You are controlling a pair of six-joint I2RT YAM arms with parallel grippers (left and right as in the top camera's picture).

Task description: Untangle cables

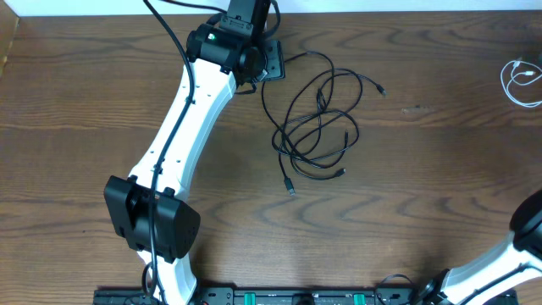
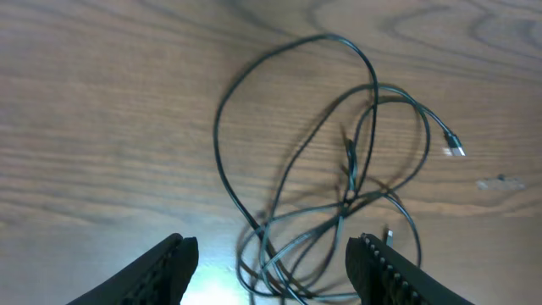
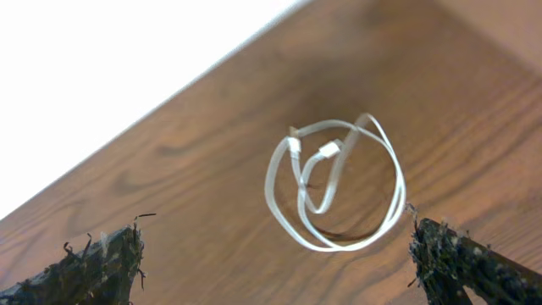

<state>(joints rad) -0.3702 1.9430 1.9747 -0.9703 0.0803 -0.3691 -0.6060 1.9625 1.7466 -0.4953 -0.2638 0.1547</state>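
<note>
The tangle should stay free for my right gripper, so my left gripper needs to grab the black cable by its outer part near a loose plug end.
A tangle of thin black cables lies in overlapping loops on the wooden table, right of centre, with plug ends sticking out. In the left wrist view the same black cables spread ahead of and below my left gripper. It is open, and nothing is held between its fingers. In the overhead view the left gripper sits at the tangle's upper left. A white cable lies coiled by itself on the table. My right gripper is wide open just short of it and holds nothing. The white cable is at the far right edge.
The left arm stretches diagonally from the front left towards the back centre. Part of the right arm shows at the front right corner. A black equipment bar runs along the front edge. The table's far edge is close behind the white cable.
</note>
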